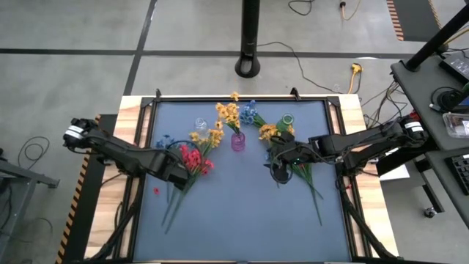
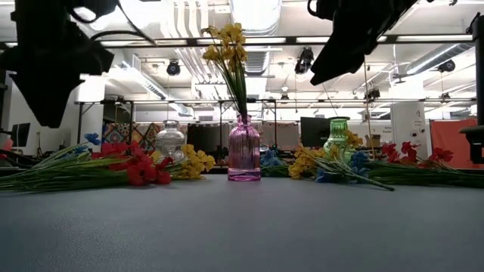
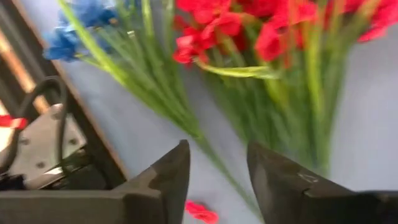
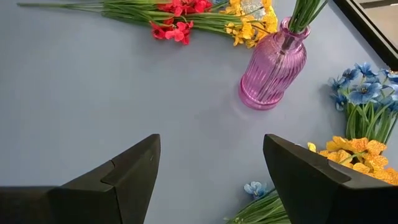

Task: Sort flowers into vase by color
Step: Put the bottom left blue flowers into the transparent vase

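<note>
My left gripper grabs the blue flower by its green stem [image 3: 212,154] next, to sort the flower into the clear vase.
A pink vase [image 1: 238,141] [image 2: 244,153] [image 4: 273,65] stands mid-table with yellow flowers [image 1: 229,114] in it. A clear vase [image 1: 200,125] and a green vase [image 1: 286,121] stand behind it to the left and right. One pile of red flowers [image 1: 195,160] [image 3: 217,28], yellow flowers and blue flowers [image 3: 68,37] lies on the left of the mat, and a second mixed pile [image 1: 293,158] lies on the right. My left gripper [image 1: 176,170] [image 3: 217,174] hovers open over the left pile's stems. My right gripper [image 1: 282,160] [image 4: 211,168] hangs open above the right pile, facing the pink vase.
A loose red petal [image 1: 156,191] [image 3: 202,211] lies on the mat near the left gripper. Long stems [image 1: 314,192] run from the right pile toward the near edge. A raised black frame [image 1: 150,128] borders the mat. The near half of the mat [image 1: 242,220] is bare between the stems of the two piles.
</note>
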`<state>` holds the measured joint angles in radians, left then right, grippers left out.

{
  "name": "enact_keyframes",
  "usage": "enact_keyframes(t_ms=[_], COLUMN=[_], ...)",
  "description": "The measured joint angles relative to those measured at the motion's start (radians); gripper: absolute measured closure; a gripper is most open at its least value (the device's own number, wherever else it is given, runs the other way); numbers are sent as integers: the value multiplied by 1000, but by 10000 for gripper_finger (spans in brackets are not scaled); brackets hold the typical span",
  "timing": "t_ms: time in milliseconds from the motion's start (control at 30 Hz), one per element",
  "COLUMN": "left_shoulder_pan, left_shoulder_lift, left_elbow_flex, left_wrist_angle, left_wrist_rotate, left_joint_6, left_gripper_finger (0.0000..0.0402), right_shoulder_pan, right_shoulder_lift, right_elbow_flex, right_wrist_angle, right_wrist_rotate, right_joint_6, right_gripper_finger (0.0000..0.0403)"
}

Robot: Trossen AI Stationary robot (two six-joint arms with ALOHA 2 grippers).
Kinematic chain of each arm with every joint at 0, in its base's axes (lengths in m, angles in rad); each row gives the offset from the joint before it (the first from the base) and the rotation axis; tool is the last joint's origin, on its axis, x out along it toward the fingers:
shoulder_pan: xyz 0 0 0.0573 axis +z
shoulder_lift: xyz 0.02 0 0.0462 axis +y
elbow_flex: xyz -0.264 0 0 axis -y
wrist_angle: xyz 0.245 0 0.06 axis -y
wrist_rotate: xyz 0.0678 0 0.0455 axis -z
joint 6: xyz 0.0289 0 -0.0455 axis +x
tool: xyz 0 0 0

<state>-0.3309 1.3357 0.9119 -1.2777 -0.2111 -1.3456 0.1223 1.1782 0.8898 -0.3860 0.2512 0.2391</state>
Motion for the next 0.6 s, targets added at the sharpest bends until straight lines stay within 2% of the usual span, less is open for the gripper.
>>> enact_keyframes(t_ms=[200, 600], left_shoulder_pan=[0, 0], left_shoulder_lift=[23, -52], left_elbow_flex=[-30, -178], left_wrist_angle=[-56, -33], left_wrist_rotate=[1, 16], left_joint_6=[-36, -127], left_gripper_finger=[200, 193], right_shoulder_pan=[0, 0], right_shoulder_lift=[0, 0], right_elbow_flex=[0, 0], right_wrist_angle=[-4, -6], right_wrist_rotate=[0, 0], right_joint_6=[-3, -12], right_gripper_finger=[122, 125])
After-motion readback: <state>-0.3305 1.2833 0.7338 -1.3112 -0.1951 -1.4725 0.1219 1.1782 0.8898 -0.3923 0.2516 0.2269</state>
